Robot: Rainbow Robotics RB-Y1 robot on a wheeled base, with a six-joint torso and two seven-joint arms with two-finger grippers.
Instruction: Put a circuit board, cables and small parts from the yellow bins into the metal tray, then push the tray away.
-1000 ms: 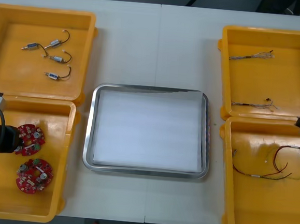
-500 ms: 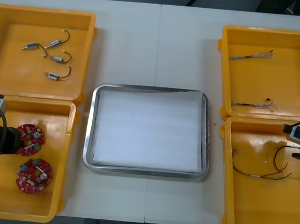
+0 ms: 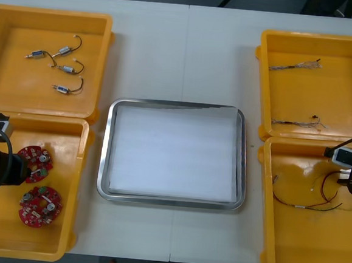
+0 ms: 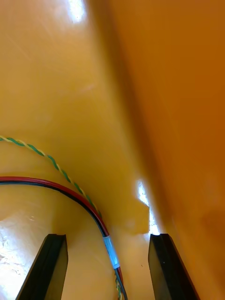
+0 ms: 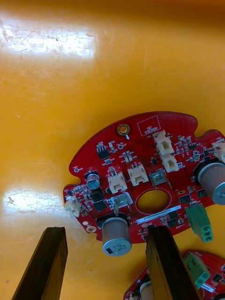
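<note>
I should next pick up the board [image 5: 145, 175] with my left gripper by its metal can [image 5: 116, 236]. The board is wide and flat, but the can stands up narrow between my fingers.
Two round red circuit boards lie in the near-left yellow bin [image 3: 76, 160]: one [image 3: 34, 163] beside my left gripper [image 3: 19, 169], the other [image 3: 40, 206] nearer the table's front. In the left wrist view my left gripper [image 5: 103, 265] is open, and the board [image 5: 140, 183] lies just beyond its fingertips with a metal can on it between them. My right gripper [image 3: 350, 176] hangs over the near-right bin [image 3: 267, 175]. It is open in the right wrist view [image 4: 108, 267], straddling a red and black cable [image 4: 70, 192]. The metal tray [image 3: 103, 162], white inside, holds nothing.
Several small metal parts [image 3: 62, 69] with wires lie in the far-left bin [image 3: 104, 40]. Thin cables [image 3: 294, 66] lie in the far-right bin [image 3: 262, 83]. A green and yellow twisted cable [image 4: 47, 157] runs beside the red one, close to the bin wall [image 4: 187, 117].
My right gripper has come in from the right edge over the near-right bin's cables. My left gripper has shifted slightly toward the table's front beside the board.
</note>
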